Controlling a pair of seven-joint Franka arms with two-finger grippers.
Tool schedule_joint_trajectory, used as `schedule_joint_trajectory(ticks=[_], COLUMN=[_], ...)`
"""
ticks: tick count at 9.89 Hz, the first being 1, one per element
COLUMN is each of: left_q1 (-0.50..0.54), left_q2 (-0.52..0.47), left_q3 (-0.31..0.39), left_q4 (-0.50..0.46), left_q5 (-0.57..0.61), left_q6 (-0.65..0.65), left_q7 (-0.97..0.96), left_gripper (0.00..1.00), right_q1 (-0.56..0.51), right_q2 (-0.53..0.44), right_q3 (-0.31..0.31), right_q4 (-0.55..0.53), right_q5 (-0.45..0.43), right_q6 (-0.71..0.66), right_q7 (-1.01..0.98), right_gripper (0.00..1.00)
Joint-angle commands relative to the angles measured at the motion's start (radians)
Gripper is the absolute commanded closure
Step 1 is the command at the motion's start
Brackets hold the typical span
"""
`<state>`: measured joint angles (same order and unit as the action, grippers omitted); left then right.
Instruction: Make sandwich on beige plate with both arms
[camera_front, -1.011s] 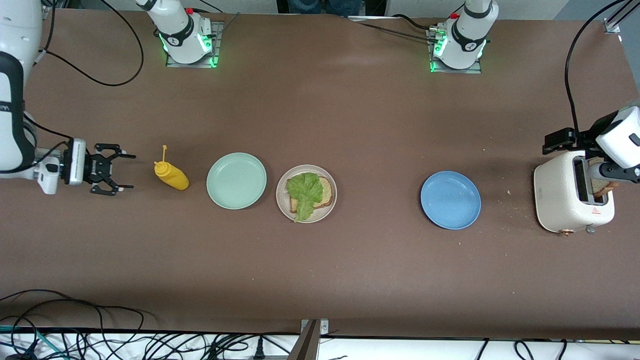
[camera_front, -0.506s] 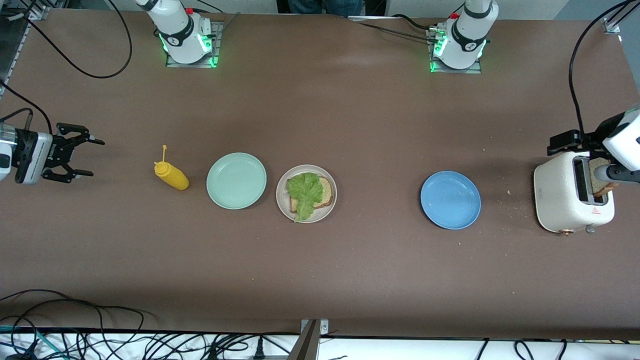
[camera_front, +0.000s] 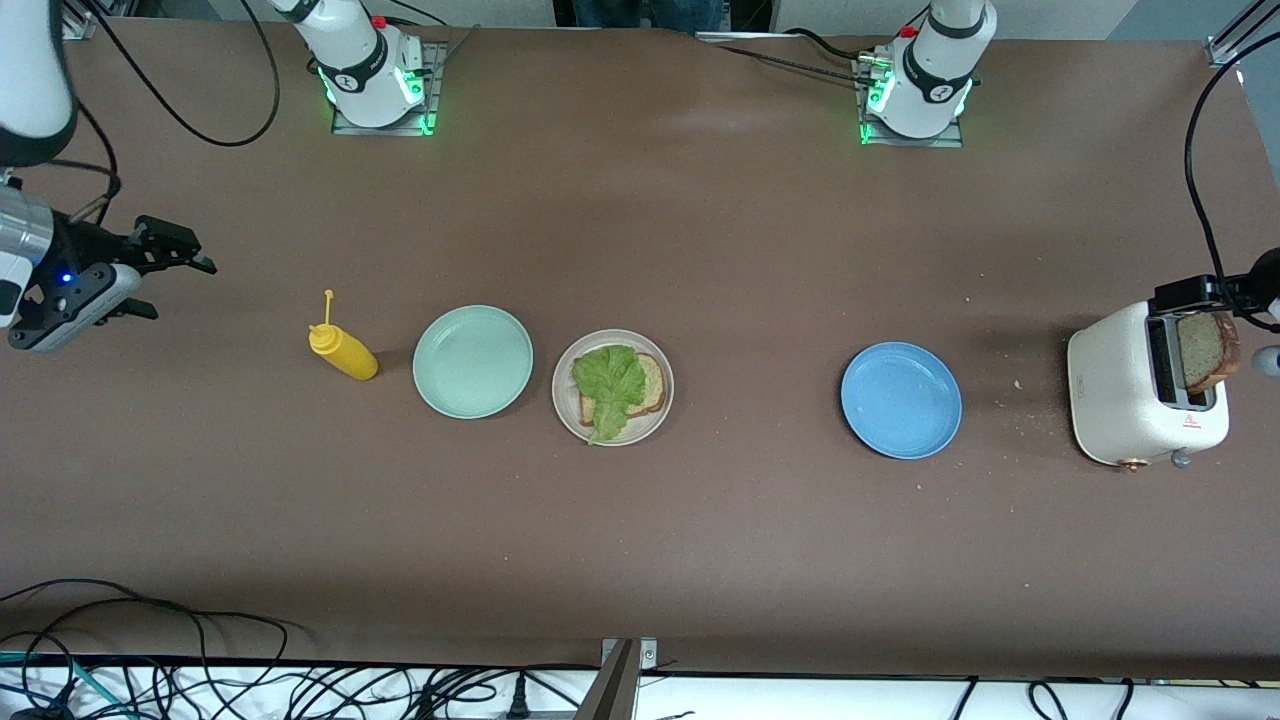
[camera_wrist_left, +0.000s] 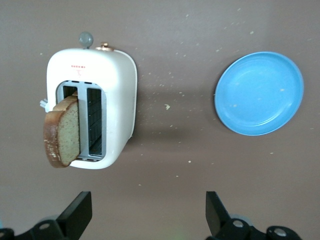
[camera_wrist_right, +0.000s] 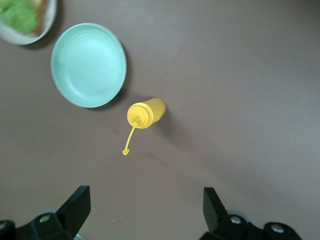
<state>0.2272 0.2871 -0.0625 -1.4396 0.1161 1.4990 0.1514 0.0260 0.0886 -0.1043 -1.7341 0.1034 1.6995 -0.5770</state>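
The second bread slice should go on top of the lettuce (camera_front: 611, 386) on the beige plate, so my left gripper should grab the slice by its exposed crust edge (camera_front: 1226, 346) next.
The beige plate (camera_front: 645, 428) sits mid-table and carries one bread slice (camera_front: 655, 385) with a green lettuce leaf (camera_front: 608, 385) on top; the leaf (camera_wrist_right: 17, 12) also shows in the right wrist view. A second bread slice (camera_front: 1205, 350) (camera_wrist_left: 62, 135) stands out of a white toaster (camera_front: 1130, 390) (camera_wrist_left: 115, 100) at the left arm's end of the table. My left gripper (camera_wrist_left: 148, 210) hangs open and empty above the table by the toaster, one of its fingers (camera_front: 1185, 293) just over the toaster's edge. My right gripper (camera_front: 180, 290) (camera_wrist_right: 145, 205) hovers open and empty at the right arm's end, apart from the yellow bottle.
A yellow squeeze bottle (camera_front: 343, 352) (camera_wrist_right: 147, 112) and a mint-green plate (camera_front: 472, 361) (camera_wrist_right: 89, 65) stand between the right gripper and the beige plate. A blue plate (camera_front: 901, 400) (camera_wrist_left: 259, 92) lies between the beige plate and the toaster. Crumbs dot the table near the toaster.
The right gripper has drawn away from the yellow bottle toward its end of the table. The left gripper has pulled back off the toaster, and the slice in the slot now shows fully.
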Motion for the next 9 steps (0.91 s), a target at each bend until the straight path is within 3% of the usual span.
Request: schedule_joint_trajectory(ticks=[1, 3, 5, 8, 9], left_q1=[0.049, 0.098, 0.148, 0.205, 0.218], left_q2=[0.026, 0.046, 0.067, 0.066, 0.066], left_q3=[-0.008, -0.008, -0.008, -0.008, -0.008], left_q4=[-0.007, -0.027, -0.042, -0.149, -0.166], left_q5=[0.046, 0.046, 0.053, 0.053, 0.053], left_q6=[0.033, 0.09, 0.15, 0.309, 0.329], left_q7=[0.089, 0.163, 0.235, 0.29, 0.303], left_gripper=[0.0, 0.0, 0.0, 0.0, 0.0], right_q1=[-0.012, -0.005, -0.004, -0.003, 0.002], right_q2=[-0.036, -0.055, -0.055, -0.055, -0.052], right_q3=[0.011, 0.011, 0.009, -0.024, -0.044], right_q4=[0.008, 0.063, 0.137, 0.149, 0.149], right_q5=[-0.047, -0.111, -0.1, -0.07, -0.023], right_q6=[-0.04, -0.07, -0.133, -0.135, -0.124], right_q7=[0.24, 0.436, 0.573, 0.585, 0.58], right_gripper=[0.0, 0.0, 0.0, 0.0, 0.0])
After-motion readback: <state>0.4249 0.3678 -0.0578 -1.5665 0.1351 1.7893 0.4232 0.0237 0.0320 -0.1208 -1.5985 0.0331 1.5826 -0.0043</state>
